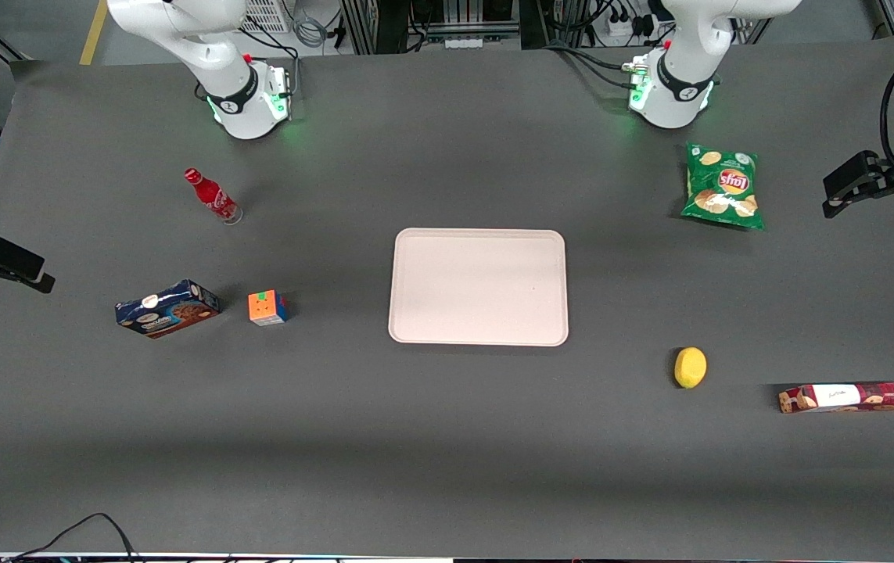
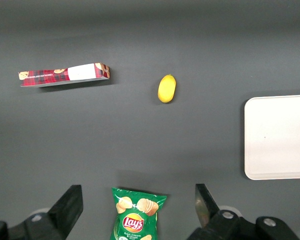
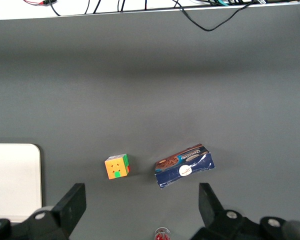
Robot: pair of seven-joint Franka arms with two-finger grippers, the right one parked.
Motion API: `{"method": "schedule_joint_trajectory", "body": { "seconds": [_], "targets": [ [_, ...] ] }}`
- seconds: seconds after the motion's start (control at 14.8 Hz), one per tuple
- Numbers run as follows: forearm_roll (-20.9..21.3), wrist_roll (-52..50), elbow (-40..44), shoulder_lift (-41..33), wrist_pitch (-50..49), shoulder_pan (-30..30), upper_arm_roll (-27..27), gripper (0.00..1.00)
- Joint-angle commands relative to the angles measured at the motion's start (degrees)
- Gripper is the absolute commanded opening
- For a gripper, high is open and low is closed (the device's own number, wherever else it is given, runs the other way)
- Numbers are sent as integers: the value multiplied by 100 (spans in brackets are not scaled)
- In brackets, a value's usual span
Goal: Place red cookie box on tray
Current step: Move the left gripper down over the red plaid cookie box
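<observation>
The left gripper should next grab the red cookie box by its long plaid section [image 1: 885, 396] beside the label. Then it should put the box on the tray [image 1: 478, 287].
The red cookie box [image 1: 861, 396] [image 2: 65, 75] lies flat on the dark table toward the working arm's end, nearer the front camera than the chips bag. Nothing lies on the pale tray [image 1: 478, 287] [image 2: 280, 137] at the middle of the table. My left gripper [image 1: 845, 191] [image 2: 137, 191] hangs high over the table's working-arm end, beside the chips bag and well apart from the box. It is open, its black fingers [image 2: 70, 200] spread wide with nothing held.
A green chips bag [image 1: 723, 186] [image 2: 137, 215] lies under the gripper's span. A lemon [image 1: 690, 367] [image 2: 166, 88] sits between box and tray. Toward the parked arm's end stand a blue cookie box [image 1: 167, 308], a colour cube [image 1: 267, 307] and a red bottle [image 1: 212, 195].
</observation>
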Motion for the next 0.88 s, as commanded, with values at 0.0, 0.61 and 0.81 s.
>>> {"method": "schedule_joint_trajectory", "body": {
  "seconds": [0.0, 0.61, 0.81],
  "targets": [
    [-6, -79, 41, 37, 106, -59, 33, 100],
    [143, 2605, 32, 520, 438, 440, 33, 100],
    [143, 4346, 32, 862, 1088, 767, 251, 100]
  ]
}}
